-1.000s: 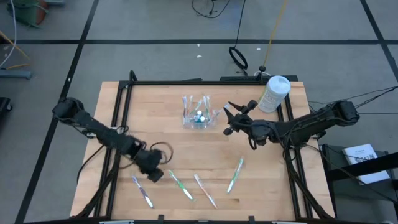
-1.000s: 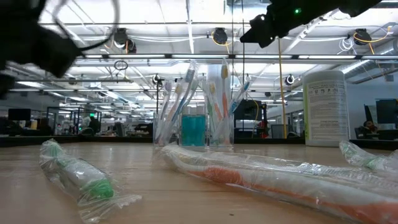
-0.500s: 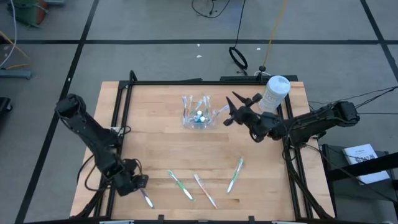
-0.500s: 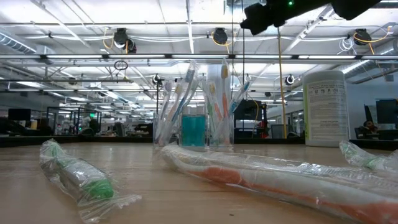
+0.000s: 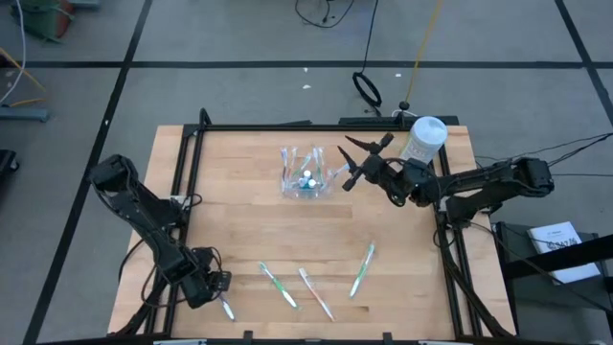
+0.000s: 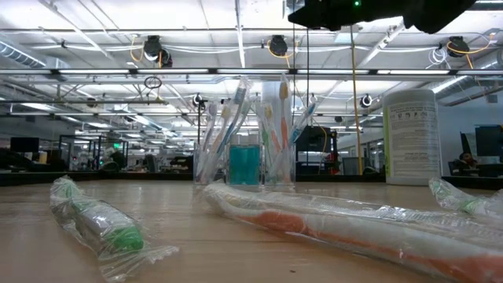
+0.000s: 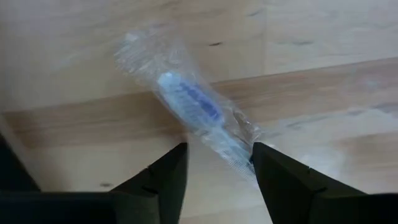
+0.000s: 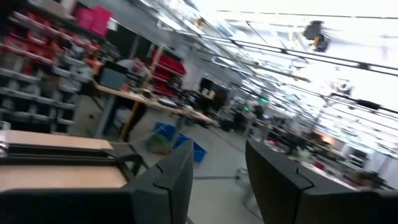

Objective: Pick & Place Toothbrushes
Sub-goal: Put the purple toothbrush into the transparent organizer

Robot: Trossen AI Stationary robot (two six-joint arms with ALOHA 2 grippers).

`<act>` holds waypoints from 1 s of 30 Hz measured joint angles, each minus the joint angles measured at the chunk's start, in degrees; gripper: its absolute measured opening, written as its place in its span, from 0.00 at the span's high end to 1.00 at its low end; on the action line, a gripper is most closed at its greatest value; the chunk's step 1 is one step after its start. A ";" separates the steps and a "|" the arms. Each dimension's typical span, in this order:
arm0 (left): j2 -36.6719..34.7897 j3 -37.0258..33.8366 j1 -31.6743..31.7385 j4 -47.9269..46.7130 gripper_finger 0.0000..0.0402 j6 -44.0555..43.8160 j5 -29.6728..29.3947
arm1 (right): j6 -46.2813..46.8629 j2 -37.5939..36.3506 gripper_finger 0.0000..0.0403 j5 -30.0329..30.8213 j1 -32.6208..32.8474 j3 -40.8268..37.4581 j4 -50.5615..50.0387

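My left gripper takes hold of the purple toothbrush by its neck [image 7: 231, 146] next, to stand it in the clear holder with the others.
Several wrapped toothbrushes lie flat on the wooden table near its front edge: a purple one [image 5: 226, 308] at the left, a green one [image 5: 280, 286], an orange-pink one [image 5: 316, 293] and another green one [image 5: 361, 269]. My left gripper [image 5: 215, 291] points down, open, just over the purple toothbrush [image 7: 189, 99], one finger on each side of its wrapper; I cannot tell whether they touch it. A clear holder [image 5: 306, 173] with upright toothbrushes [image 6: 236, 130] stands at the far middle. My right gripper [image 5: 354, 161] hangs open and empty in the air to its right, pointing slightly upward.
A white canister [image 5: 422, 143] stands at the table's far right corner, close behind my right arm. A black frame [image 5: 182, 201] runs along the table's edges. There is bare wood between the holder and the row of toothbrushes.
My left gripper has swung toward the table's near left corner, sunk and rolled about its own axis; it now stands over the leftmost toothbrush. My right gripper has risen a little and tipped upward beside the holder. Nothing on the table has moved.
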 joint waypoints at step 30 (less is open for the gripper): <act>3.01 11.94 13.06 -1.45 0.98 60.98 -45.21 | 0.88 0.00 0.65 -3.59 -1.23 0.00 1.65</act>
